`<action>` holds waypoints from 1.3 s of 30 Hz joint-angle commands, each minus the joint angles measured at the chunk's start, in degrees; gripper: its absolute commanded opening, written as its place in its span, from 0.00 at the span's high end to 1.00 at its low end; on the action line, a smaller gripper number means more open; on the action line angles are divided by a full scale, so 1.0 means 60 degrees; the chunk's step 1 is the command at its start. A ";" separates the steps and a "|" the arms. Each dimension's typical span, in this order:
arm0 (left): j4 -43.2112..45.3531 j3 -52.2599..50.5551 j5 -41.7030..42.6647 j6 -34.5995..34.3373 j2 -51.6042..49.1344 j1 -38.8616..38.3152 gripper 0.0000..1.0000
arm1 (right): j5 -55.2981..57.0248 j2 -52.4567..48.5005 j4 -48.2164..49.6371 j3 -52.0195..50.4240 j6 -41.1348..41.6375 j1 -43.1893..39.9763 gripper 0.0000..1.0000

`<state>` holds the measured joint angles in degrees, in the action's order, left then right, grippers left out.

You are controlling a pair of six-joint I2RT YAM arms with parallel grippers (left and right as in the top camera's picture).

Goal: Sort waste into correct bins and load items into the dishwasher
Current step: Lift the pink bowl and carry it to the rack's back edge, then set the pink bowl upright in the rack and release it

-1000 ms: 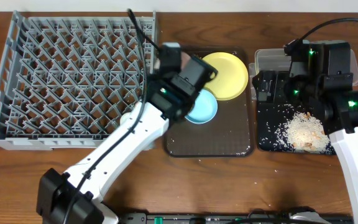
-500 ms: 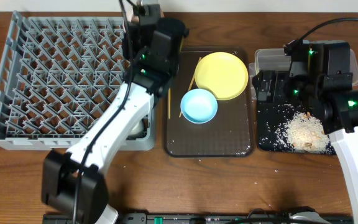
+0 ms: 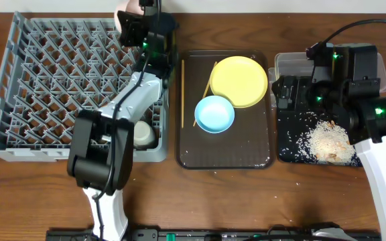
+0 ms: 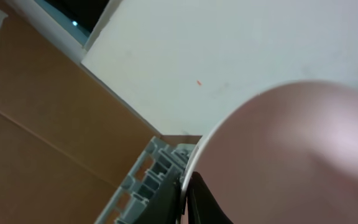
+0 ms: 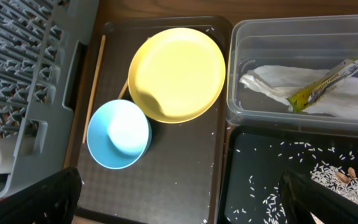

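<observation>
My left gripper needs to keep holding the pink bowl and lower it about 7 cm until the bowl is inside the grey dish rack, and only then let go. The bowl sticks out past the dish rack's far edge.
My left gripper (image 3: pixel 137 28) is shut on the rim of the pink bowl (image 3: pixel 124 15), held up over the far right corner of the grey dish rack (image 3: pixel 45 80). In the left wrist view the bowl (image 4: pixel 291 155) fills the lower right of the frame, with its rim pinched in the gripper (image 4: pixel 188 202). The yellow plate (image 3: pixel 240 80), the light blue bowl (image 3: pixel 214 114) and the chopsticks (image 3: pixel 182 94) lie on the brown tray (image 3: pixel 226 150). A small white cup (image 3: pixel 143 134) sits in the rack. My right gripper (image 5: pixel 182 199) is open and empty above the tray's right edge.
The clear tub (image 5: pixel 291 118) holds the napkin (image 5: pixel 272 84) and the sachet wrapper (image 5: pixel 328 81). The black tray (image 5: pixel 260 180) in front of it holds rice scraps (image 3: pixel 327 140). A few grains lie on the brown tray.
My left arm swung from above the brown tray up and left to the rack's far right corner, carrying the pink bowl. The right arm has not moved.
</observation>
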<state>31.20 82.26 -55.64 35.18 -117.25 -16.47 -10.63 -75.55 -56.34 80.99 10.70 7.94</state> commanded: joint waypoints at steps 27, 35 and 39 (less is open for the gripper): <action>0.0197 -0.0280 -0.1428 0.0484 -0.0765 0.0138 0.93 | 0.0015 -0.0036 -0.0011 0.0087 0.0102 -0.0171 0.01; -0.0197 -0.0284 -0.1545 0.0481 -0.0765 -0.0251 0.93 | 0.0015 -0.0036 -0.0011 0.0087 0.0102 -0.0171 0.01; -0.0357 -0.0291 -0.1679 0.0481 -0.0765 -0.0470 0.92 | 0.0015 -0.0036 -0.0011 0.0087 0.0102 -0.0171 0.01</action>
<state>29.76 80.97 -63.75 38.83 -121.43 -18.22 -10.66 -75.55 -56.34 80.99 10.70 7.94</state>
